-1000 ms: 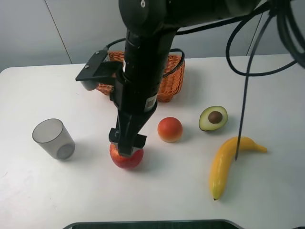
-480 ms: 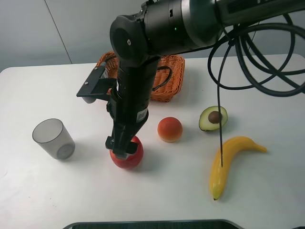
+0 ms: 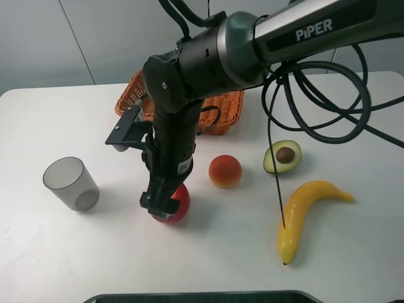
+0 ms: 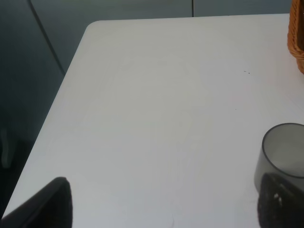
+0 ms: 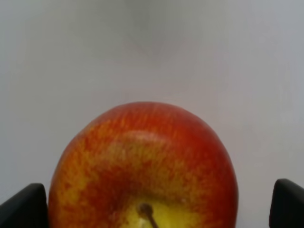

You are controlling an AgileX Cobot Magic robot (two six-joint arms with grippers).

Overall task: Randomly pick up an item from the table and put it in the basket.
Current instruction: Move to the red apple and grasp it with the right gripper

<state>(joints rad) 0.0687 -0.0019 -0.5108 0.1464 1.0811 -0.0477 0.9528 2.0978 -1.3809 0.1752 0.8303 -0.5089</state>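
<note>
The red apple should go in the wicker basket, so my right gripper needs to grab the rounded sides of the red apple next.
The red apple with yellow streaks sits on the white table, left of centre. My right gripper comes down on it from above, one finger on each side. In the right wrist view the apple fills the space between the fingertips, stem up; one finger is at its side and a small gap shows at the other. The jaws look open around it. The wicker basket stands at the back, partly hidden by the arm. My left gripper is open and empty over the table's left part.
A grey translucent cup stands at the left and shows in the left wrist view. An orange-red round fruit, an avocado half and a banana lie to the right of the apple. Black cables hang over the right side.
The right arm has swung and tilted, its upper part moving down and left. The gripper has sunk lower around the apple, which has stayed in place.
</note>
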